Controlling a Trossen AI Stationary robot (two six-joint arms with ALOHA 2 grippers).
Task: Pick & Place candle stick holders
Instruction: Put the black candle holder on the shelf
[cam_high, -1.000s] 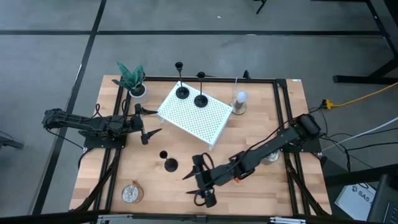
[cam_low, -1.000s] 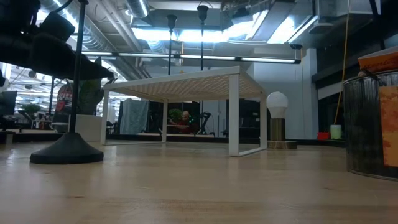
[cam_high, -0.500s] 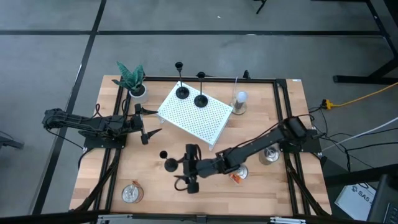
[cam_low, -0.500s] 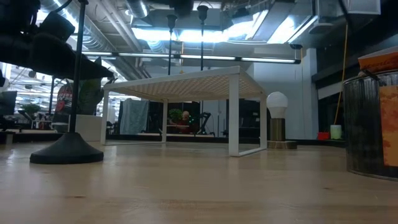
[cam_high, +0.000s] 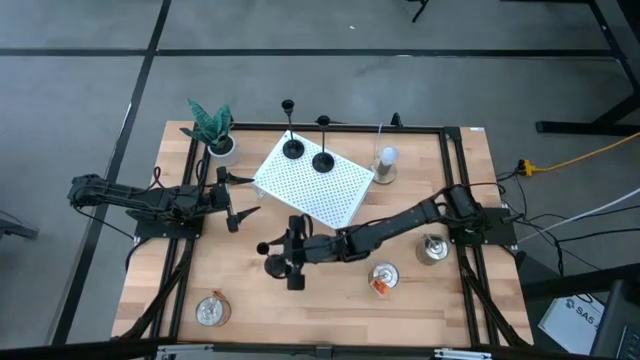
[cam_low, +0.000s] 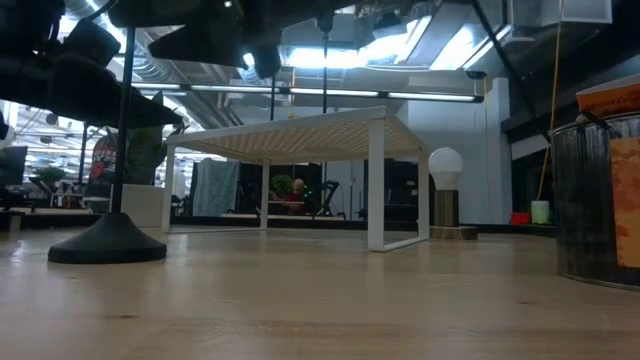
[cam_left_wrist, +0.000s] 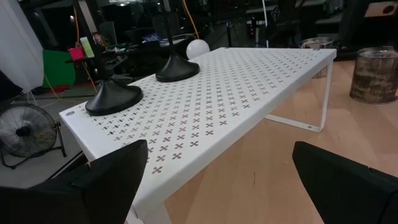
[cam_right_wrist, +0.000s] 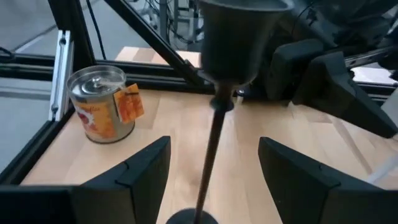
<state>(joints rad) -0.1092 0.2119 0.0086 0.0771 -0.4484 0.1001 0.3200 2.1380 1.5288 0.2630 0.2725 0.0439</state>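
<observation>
I should next grab the candle stick holder's thin stem with my right gripper, because the holder's cup spreads wide and round at the top.
One black candle stick holder stands upright on its round base on the wooden table, left of centre; the low view shows it as the candle stick holder. My right gripper is open. Its fingers stand on either side of the thin stem below the cup, without touching it. Two more holders stand on the white perforated rack. My left gripper waits open at the rack's left corner.
A potted plant and a bulb lamp stand along the far edge. Tin cans sit at the near left, near middle and right. A black frame borders the table.
My right gripper has travelled from the near edge toward the table's left and far side and sunk a little. It has come up to the holder on the table so that the stem now stands between its fingers. The gap between the fingers looks unchanged.
</observation>
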